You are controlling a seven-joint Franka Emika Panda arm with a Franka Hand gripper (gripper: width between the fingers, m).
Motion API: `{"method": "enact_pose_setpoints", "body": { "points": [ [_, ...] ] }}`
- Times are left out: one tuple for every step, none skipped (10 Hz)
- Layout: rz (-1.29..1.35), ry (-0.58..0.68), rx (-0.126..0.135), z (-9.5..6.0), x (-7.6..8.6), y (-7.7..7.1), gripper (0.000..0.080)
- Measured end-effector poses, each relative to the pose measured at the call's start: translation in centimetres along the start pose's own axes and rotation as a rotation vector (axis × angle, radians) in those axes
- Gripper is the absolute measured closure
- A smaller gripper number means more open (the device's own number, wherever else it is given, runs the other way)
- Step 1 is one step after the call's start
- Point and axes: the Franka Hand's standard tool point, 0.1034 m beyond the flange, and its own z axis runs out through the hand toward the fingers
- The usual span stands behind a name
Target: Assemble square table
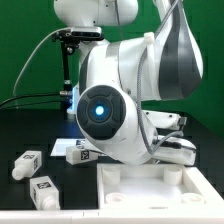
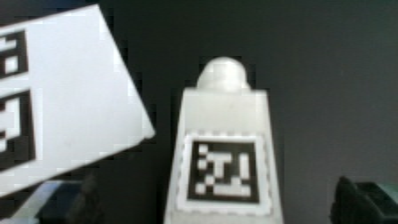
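Observation:
The gripper's fingers are low on either side of the tagged leg (image 2: 224,185), which is white, so the gripper needs to close. Closing now would hold that leg.
In the wrist view a white leg (image 2: 222,150) with a black-and-white tag lies on the black table, its rounded end pointing away. My gripper (image 2: 217,205) is open, with one dark fingertip (image 2: 63,200) on each side of the leg and gaps between fingers and leg. In the exterior view the white square tabletop (image 1: 150,185) lies at the front right with its ribbed underside up. Two more tagged legs (image 1: 27,163) (image 1: 43,190) lie at the front left. The arm's body hides the gripper's fingers in that view.
The marker board (image 2: 54,90) lies right beside the leg in the wrist view, and part of it shows in the exterior view (image 1: 75,152). The arm's large white body (image 1: 110,100) fills the middle of the exterior view. A green wall stands behind.

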Motion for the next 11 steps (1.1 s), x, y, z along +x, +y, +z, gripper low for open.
{"method": "enact_pose_setpoints", "body": {
  "points": [
    [-0.003,0.006,0.0,-0.2,0.1,0.0,0.0151],
    [-0.003,0.005,0.0,-0.2,0.1,0.0,0.0275],
    [-0.003,0.005,0.0,-0.2,0.1,0.0,0.0415],
    [-0.003,0.005,0.0,-0.2,0.1,0.1,0.0517],
    [-0.003,0.01,0.0,-0.2,0.1,0.0,0.0517],
    [-0.007,0.026,0.003,-0.7,0.0,-0.1,0.0516],
    [-0.018,0.003,0.006,-2.3,-1.3,-0.2,0.0516],
    [-0.045,0.052,0.006,-4.7,-1.9,-0.7,0.0516],
    [-0.09,0.134,-0.003,-7.2,-3.0,-1.3,0.0516],
    [-0.12,0.229,-0.012,-8.3,-2.9,-1.8,0.0516],
    [-0.101,0.295,-0.005,-8.0,-2.7,-2.1,0.0516]
  ]
}}
